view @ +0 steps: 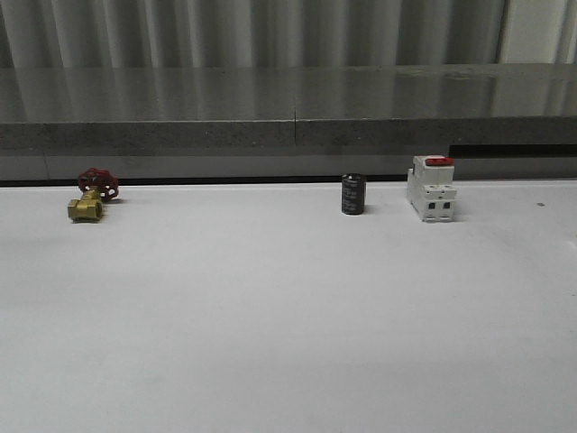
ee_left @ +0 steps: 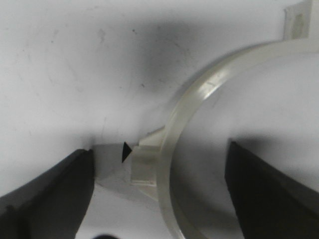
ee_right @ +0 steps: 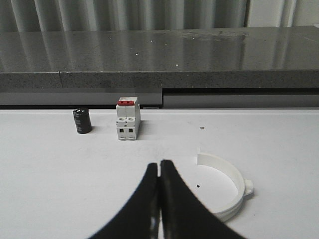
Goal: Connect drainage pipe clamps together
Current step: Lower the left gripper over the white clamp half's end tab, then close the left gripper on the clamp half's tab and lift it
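Observation:
The left gripper's fingers are on both sides of the clamp's outer lug and white arc, so the left gripper should close and would hold the clamp.
In the left wrist view a white half-ring drainage pipe clamp lies flat on the white table, very close, its outer lug between my fingers. My left gripper is open, one dark finger on each side of the arc, neither touching it. In the right wrist view a second white clamp half lies on the table just to one side of my right gripper, which is shut with nothing in it.
At the back of the table stand a white boxy switch with a red top, a small black cylinder and a brass valve with a red handwheel. Behind them runs a grey ledge.

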